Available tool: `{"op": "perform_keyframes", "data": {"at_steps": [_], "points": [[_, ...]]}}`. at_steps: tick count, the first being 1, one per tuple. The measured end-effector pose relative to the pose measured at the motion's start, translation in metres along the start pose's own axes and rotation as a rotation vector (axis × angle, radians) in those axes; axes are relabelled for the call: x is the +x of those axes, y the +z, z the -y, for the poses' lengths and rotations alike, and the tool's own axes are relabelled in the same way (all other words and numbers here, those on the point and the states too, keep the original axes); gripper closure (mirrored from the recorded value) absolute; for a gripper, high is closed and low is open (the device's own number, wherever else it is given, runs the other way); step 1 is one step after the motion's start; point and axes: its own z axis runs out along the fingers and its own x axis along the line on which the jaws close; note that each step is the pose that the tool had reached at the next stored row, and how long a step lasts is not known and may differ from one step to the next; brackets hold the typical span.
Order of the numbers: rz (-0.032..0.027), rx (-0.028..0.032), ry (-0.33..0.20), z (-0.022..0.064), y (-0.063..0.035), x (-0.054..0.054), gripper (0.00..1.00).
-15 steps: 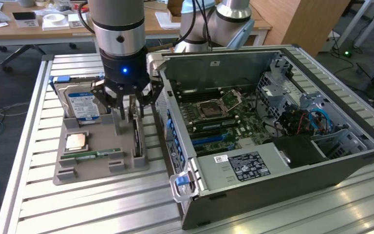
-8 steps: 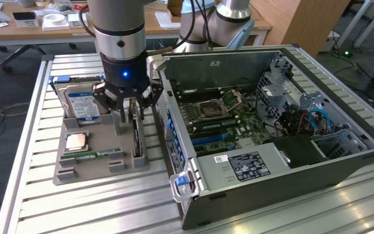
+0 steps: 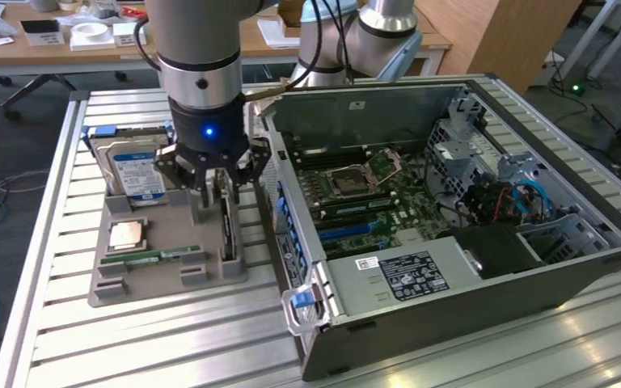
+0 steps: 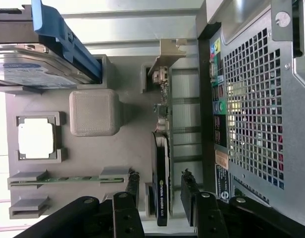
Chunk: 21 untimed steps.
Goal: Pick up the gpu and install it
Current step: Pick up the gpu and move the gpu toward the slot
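The GPU (image 4: 161, 168) has its flat sides open at the black shroud (image 4: 161, 186), so my gripper should grab it there next.
The gpu (image 3: 227, 233) is a thin black card standing on edge in a slot at the right side of the grey holder (image 3: 149, 279), close to the open computer case (image 3: 569, 267). My gripper (image 3: 217, 182) hangs straight above it with its fingers lowered on either side of the card's upper edge. In the wrist view the gpu (image 4: 161, 168) runs between the two black fingers (image 4: 133, 186), with a gap showing on each side. The gripper (image 4: 160, 188) is open and straddles the card without clamping it.
The grey holder (image 4: 127, 148) also carries a blue-labelled hard drive (image 3: 138, 171), a processor chip (image 3: 127, 234) and a green memory stick (image 3: 165, 255). The case lies open with its motherboard (image 3: 359, 202) exposed; its perforated rear panel (image 4: 256, 99) stands right beside the gpu.
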Motion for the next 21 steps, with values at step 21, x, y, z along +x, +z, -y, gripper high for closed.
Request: {"op": "perform_keyframes", "data": {"at_steps": [21], "points": [[0.0001,0.0,0.0,0.0003,0.0179,-0.006,0.53]]}}
